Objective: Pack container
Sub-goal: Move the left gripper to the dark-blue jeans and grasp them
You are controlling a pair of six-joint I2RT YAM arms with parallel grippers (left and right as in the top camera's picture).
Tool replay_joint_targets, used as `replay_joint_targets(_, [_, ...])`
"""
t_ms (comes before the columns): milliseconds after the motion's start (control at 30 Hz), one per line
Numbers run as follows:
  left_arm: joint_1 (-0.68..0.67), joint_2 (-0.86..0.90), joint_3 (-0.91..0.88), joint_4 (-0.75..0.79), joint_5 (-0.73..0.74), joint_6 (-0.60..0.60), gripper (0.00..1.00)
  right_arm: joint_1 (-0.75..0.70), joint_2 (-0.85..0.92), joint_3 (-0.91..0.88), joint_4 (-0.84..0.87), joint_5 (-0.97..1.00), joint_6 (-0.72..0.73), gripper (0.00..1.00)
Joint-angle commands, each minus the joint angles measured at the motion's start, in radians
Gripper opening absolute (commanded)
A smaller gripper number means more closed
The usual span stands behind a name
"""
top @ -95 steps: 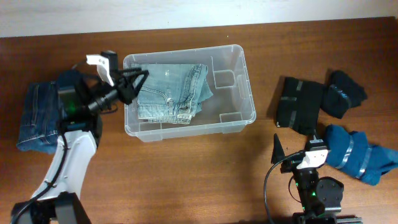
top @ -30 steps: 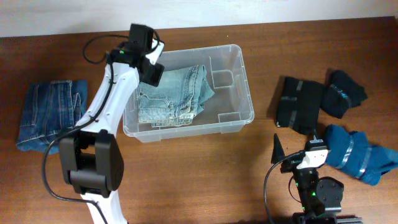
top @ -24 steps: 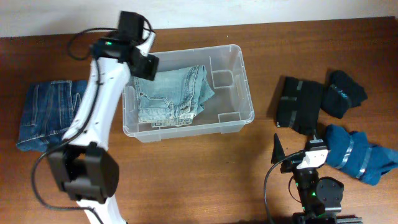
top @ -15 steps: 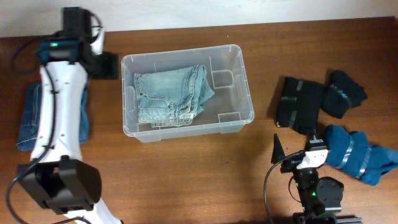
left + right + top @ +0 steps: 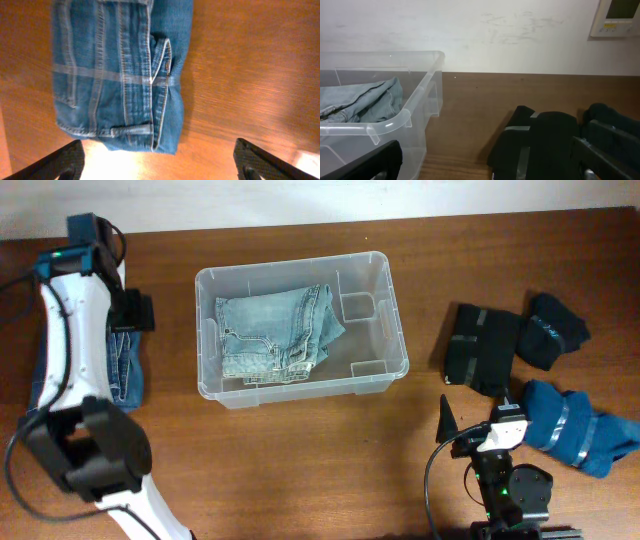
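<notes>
My left gripper will next grab the long edge of the jeans that faces the container, so the folded dark-blue jeans (image 5: 125, 370) can be packed in still folded.
The clear container (image 5: 396, 310) stands left of the table's centre, with folded light-blue jeans (image 5: 275, 330) in its left part. Its rim (image 5: 395, 120) and the light jeans (image 5: 365, 100) also show in the right wrist view. My left gripper (image 5: 133, 313) hangs to the left of the container, over folded dark-blue jeans (image 5: 125, 370) that my arm mostly hides. In the left wrist view the dark jeans (image 5: 120, 75) lie ahead of my left gripper (image 5: 160, 170), open and empty. My right gripper (image 5: 478, 425) rests open near the front right, empty (image 5: 485, 172).
Two black folded garments (image 5: 485, 345) (image 5: 552, 330) and a blue one with grey stripes (image 5: 575, 430) lie at the right. The black ones (image 5: 545, 140) sit just ahead of the right gripper. A white wall runs behind the table's far edge.
My left arm has swung left from over the container's left end to above the dark jeans, and its jaws have widened. The light jeans stay in the container. The right arm is still.
</notes>
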Motion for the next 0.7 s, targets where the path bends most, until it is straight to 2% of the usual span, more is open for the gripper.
replay_joint_targets(0, [0.000,0.110,-0.003,0.008,-0.089,-0.009,0.98,-0.005,-0.007,-0.006,-0.002,-0.013,0.001,0.98])
replay_joint_targets(233, [0.001,0.240,-0.003,0.054,-0.174,-0.022,0.99,-0.005,-0.007,-0.006,-0.002,-0.013,0.001,0.98])
replay_joint_targets(667, [0.001,0.327,-0.006,0.183,-0.280,-0.036,0.99,-0.005,-0.007,-0.006,-0.002,-0.013,0.001,0.98])
